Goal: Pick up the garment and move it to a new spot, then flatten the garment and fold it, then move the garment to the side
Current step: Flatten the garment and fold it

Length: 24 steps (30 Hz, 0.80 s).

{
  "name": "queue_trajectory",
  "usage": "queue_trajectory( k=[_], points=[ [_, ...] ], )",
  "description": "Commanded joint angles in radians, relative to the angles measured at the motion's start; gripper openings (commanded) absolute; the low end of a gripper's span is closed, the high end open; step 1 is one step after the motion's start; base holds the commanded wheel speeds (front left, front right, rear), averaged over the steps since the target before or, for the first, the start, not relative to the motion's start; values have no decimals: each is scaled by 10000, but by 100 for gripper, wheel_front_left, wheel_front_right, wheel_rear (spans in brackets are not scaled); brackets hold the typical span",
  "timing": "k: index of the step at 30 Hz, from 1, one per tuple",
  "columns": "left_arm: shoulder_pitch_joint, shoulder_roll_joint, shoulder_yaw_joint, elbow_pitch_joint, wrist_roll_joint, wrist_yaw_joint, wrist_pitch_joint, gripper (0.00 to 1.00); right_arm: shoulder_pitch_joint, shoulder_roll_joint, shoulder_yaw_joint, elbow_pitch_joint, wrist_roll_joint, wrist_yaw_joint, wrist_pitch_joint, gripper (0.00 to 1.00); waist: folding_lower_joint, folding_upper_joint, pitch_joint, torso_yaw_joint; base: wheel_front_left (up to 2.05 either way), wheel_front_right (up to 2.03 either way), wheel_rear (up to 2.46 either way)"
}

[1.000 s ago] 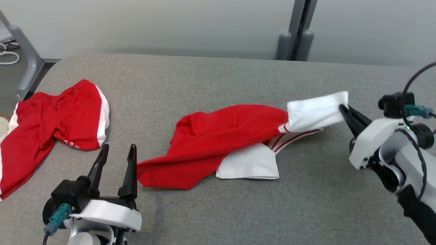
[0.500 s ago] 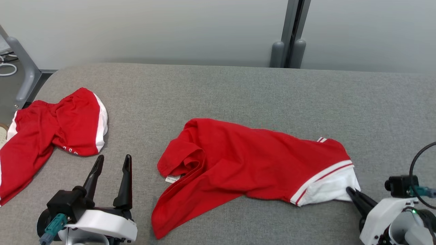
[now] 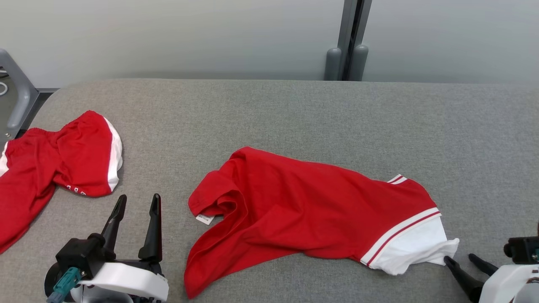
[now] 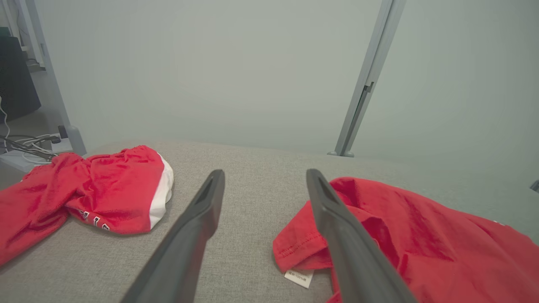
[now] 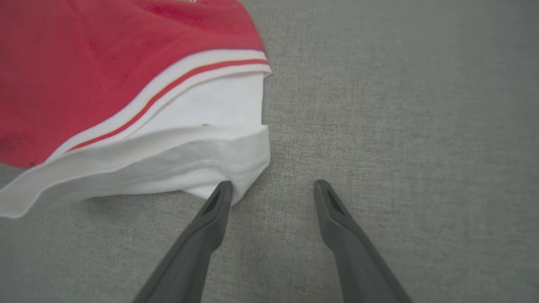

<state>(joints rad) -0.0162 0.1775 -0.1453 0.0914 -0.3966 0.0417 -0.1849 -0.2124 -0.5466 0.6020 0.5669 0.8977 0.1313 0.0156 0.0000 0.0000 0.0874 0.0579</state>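
My left gripper will next take the garment by its red bottom corner point(image 3: 195, 285), so that I can stretch the rumpled garment flat from its white sleeve point(image 3: 412, 245).
The garment point(image 3: 303, 206), a red jersey with a white sleeve and striped trim, lies spread and rumpled across the middle of the grey table, plain side up, a small tag showing at its left fold. Its white sleeve point(image 5: 202, 143) rests on the cloth at the right end. My right gripper point(image 3: 459, 259) stands open at the lower right, its left fingertip point(image 5: 221, 191) just at the sleeve's corner, nothing between the fingers. My left gripper point(image 3: 137, 200) is open at the lower left, empty, a little left of the garment point(image 4: 421, 235).
Red shorts point(image 3: 54, 160) with white side panels lie crumpled at the table's left edge, also in the left wrist view point(image 4: 92, 185). A grey post point(image 3: 349, 42) stands behind the table point(image 3: 269, 109). A metal frame leg point(image 3: 17, 97) is at far left.
My right gripper pulled the white sleeve toward the near right, spreading the garment, then opened and let it go. The head camera shifted. The left gripper stayed open.
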Motion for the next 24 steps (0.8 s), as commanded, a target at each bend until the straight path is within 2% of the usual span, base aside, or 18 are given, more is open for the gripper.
queue_trajectory(
  k=[1,6,12,18,20,24],
  points=[
    [82,51,38,-42,-14,63,-21,100,322,-67,-322,-199,-1,-6,111,100,0,0,1,-39,0,0,0],
    [191,46,49,-39,-86,122,-43,100,993,-140,-2250,-1405,-316,-3,-100,100,0,0,-104,-202,0,0,0],
    [307,100,67,-116,-124,207,4,100,1828,567,-4774,-2914,-1301,-3,-351,100,0,0,-335,-264,0,0,0],
    [288,42,72,-285,-200,286,3,100,2004,2362,-6844,-4275,-3268,-3,-996,100,0,0,-351,-230,0,0,0],
    [168,-64,48,-304,-268,299,-31,100,1859,3270,-7074,-4586,-3802,0,-1363,100,0,0,-316,-182,0,0,0],
    [-39,-132,-37,-261,-164,310,-208,100,1737,4164,-7232,-4958,-4760,-1,-2047,100,0,0,-323,-117,0,0,0]
  ],
)
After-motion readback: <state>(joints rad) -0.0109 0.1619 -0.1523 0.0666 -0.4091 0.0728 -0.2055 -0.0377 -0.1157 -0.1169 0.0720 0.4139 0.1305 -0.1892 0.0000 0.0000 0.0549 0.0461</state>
